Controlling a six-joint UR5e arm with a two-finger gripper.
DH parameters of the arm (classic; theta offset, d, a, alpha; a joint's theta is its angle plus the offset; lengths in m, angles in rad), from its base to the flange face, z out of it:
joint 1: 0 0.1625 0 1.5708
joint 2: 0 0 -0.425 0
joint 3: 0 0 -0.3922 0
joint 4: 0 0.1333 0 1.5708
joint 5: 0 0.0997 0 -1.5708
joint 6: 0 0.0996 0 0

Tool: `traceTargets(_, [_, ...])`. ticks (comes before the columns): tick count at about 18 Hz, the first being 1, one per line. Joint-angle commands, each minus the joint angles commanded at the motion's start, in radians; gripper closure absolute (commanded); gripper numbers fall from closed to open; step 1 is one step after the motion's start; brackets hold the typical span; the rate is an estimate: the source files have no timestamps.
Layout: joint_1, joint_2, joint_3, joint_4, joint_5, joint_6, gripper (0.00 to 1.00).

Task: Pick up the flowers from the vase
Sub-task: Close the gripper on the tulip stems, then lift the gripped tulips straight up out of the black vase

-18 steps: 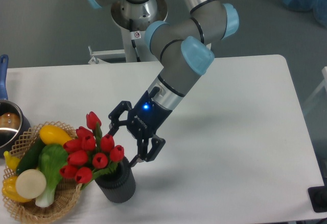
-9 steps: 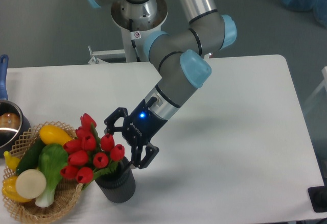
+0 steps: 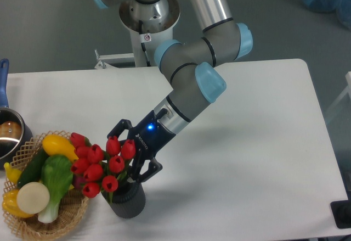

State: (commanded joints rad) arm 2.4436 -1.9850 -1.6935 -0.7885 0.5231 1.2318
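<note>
The flowers [image 3: 94,171] need to be picked from the vase [image 3: 129,201], so the gripper should take hold of them by their green stems next.
The flowers [image 3: 94,171], a bunch of red tulip buds with green stems, stand in the vase [image 3: 129,201], a short dark ribbed cylinder near the table's front left. The bunch leans left, over the basket's edge. My gripper [image 3: 125,156] is open and has come down from the upper right onto the bunch. One finger lies behind the top buds and the other in front, just above the vase mouth. A few buds sit between the fingers. The stems are mostly hidden by the buds and the gripper.
A wicker basket [image 3: 61,224] with a yellow squash, a cucumber, greens and other vegetables stands right beside the vase on the left. A metal pot [image 3: 7,136] with a blue handle [image 3: 3,79] sits at the left edge. The arm's base is behind the table.
My gripper has moved down and to the left, from beside the bunch to straddling its top buds. The flowers have shifted and tilted to the left. The jaws have stayed open.
</note>
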Motion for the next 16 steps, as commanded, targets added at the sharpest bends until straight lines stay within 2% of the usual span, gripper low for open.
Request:
traceTargets(5, [0.011, 0.003, -0.012, 0.000, -0.005, 0.008, 0.72])
traceTargets(12, [0.052, 0.020, -0.011, -0.002, -0.067, -0.015, 0.72])
traceTargets(16, [0.080, 0.049, 0.014, -0.002, -0.109, -0.084, 0.72])
